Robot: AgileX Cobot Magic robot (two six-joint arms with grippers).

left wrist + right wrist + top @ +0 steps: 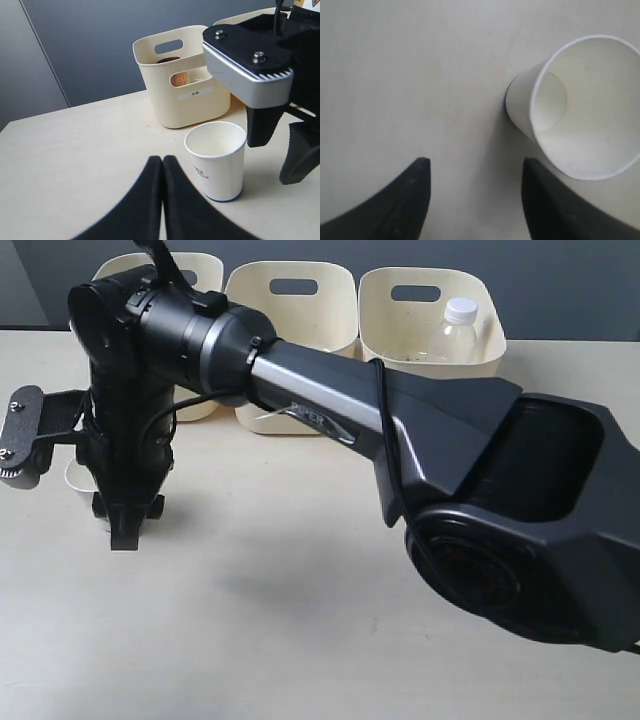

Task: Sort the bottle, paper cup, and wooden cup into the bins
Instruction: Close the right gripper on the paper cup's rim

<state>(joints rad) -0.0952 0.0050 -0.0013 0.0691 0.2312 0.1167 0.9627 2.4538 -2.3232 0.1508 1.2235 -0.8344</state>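
Note:
My right gripper should next grab the paper cup by its rim and side (536, 100) to sort it into the middle bin.
The white paper cup (216, 161) stands upright on the table, its rim peeking out beside the arm (74, 478). My right gripper (475, 172) reaches across to the far left and points down, open, with the paper cup (580, 110) just outside one finger, not between them. My left gripper (162, 161) is shut and empty, a short way from the cup. The wooden cup (178, 78) sits in the left bin (150, 75). The bottle (457, 332) stands in the right bin (395, 352). The middle bin (292, 315) shows nothing inside.
My right arm (330, 390) spans the table from the lower right to the left bin (205, 265), hiding most of it. Its wrist camera plate (24, 435) juts out to the left. The right gripper's fingers (262, 125) hang beside the cup.

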